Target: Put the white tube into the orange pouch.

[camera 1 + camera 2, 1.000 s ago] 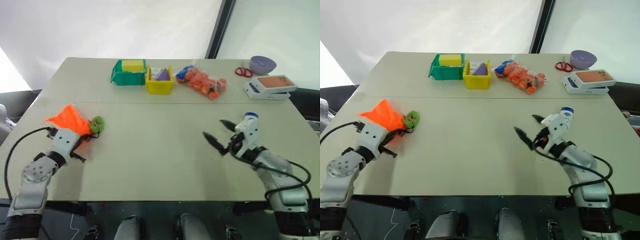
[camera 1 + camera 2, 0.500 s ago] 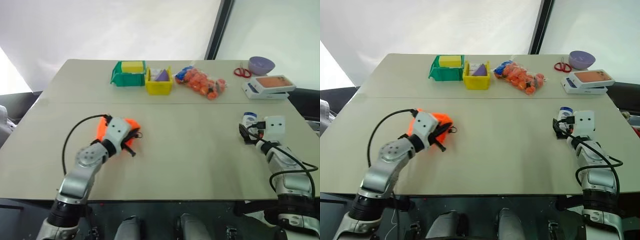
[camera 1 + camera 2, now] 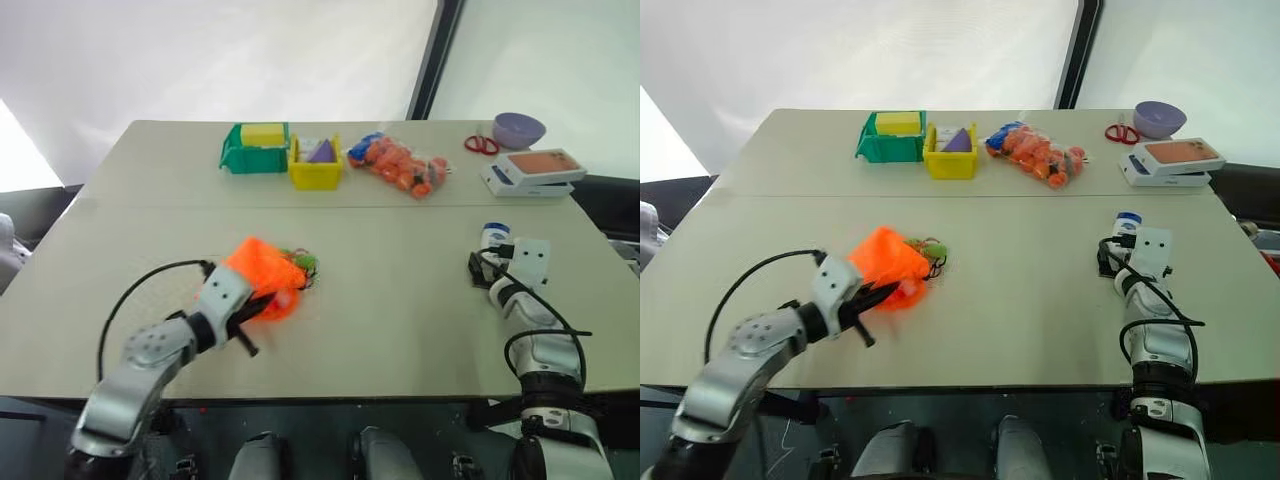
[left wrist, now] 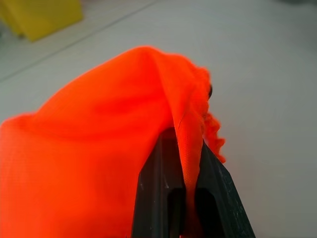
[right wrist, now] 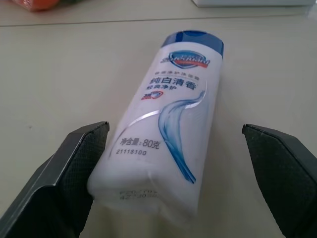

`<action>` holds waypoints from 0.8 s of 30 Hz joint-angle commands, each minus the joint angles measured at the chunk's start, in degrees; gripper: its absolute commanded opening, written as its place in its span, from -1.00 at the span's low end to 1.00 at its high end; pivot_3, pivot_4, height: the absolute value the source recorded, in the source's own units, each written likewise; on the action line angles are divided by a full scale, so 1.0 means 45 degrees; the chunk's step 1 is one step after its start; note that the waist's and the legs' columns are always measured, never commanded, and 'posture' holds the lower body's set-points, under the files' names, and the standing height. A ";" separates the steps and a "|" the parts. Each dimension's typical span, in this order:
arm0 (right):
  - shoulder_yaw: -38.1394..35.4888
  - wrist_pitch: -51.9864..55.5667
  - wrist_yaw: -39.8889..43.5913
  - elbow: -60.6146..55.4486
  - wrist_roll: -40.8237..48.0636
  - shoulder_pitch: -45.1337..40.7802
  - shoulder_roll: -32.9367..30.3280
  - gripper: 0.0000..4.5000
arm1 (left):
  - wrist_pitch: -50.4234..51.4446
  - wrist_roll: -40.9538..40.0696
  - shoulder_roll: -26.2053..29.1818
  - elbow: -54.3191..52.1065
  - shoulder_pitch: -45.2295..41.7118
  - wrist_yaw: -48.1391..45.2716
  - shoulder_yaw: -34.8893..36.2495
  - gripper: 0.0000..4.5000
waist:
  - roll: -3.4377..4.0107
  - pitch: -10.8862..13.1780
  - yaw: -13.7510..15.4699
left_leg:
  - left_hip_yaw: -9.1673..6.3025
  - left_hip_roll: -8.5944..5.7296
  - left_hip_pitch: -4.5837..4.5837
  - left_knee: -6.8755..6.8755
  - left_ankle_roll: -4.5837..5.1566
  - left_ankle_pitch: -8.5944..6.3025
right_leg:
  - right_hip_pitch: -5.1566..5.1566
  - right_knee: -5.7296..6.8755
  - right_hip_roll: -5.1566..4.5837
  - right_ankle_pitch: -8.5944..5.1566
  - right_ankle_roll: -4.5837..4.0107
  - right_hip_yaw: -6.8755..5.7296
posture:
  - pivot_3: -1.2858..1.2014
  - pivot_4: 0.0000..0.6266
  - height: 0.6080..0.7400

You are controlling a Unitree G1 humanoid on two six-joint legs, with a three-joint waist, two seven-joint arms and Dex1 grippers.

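Observation:
The right gripper's fingers reach down on both sides of the white tube's near end (image 5: 148, 168), so the right gripper should close on the white tube now.
The orange pouch (image 3: 262, 275) lies bunched on the table left of the middle, a round green item (image 3: 300, 263) beside it. My left gripper (image 4: 185, 198) is shut on a fold of the pouch's fabric, reaching it from the near left. The white tube (image 5: 168, 114), with its blue cap pointing away, lies flat on the table at the right (image 3: 494, 238). My right gripper (image 5: 173, 130) is open, with one finger on each side of the tube's near end and a gap on the right side. In the left eye view this gripper (image 3: 490, 260) sits just in front of the tube.
Along the far edge stand a green bin (image 3: 256, 146), a yellow bin (image 3: 316, 165) and a clear bag of orange items (image 3: 400, 166). At the far right are a flat white box (image 3: 528, 172), red scissors (image 3: 482, 144) and a purple bowl (image 3: 520, 128).
My left gripper has carried the orange pouch to the right, toward the table's middle. My right gripper has swung right and lowered, so its open fingers now straddle the white tube.

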 commanded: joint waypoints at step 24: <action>0.2040 -0.0842 0.5772 -0.4754 0.1722 0.1732 -0.0652 -0.31 | -0.0375 -0.1536 -0.1040 0.0489 -0.0225 0.0093 0.1088 -1.00 | 0.0052 0.0039 0.0027 | 0.0003 -0.0015 -0.0034 -0.0034 0.0008 -0.0008 | -0.0031 -0.0022 -0.0043 0.0001 0.0016 0.0002 | 0.03 -0.52 1.00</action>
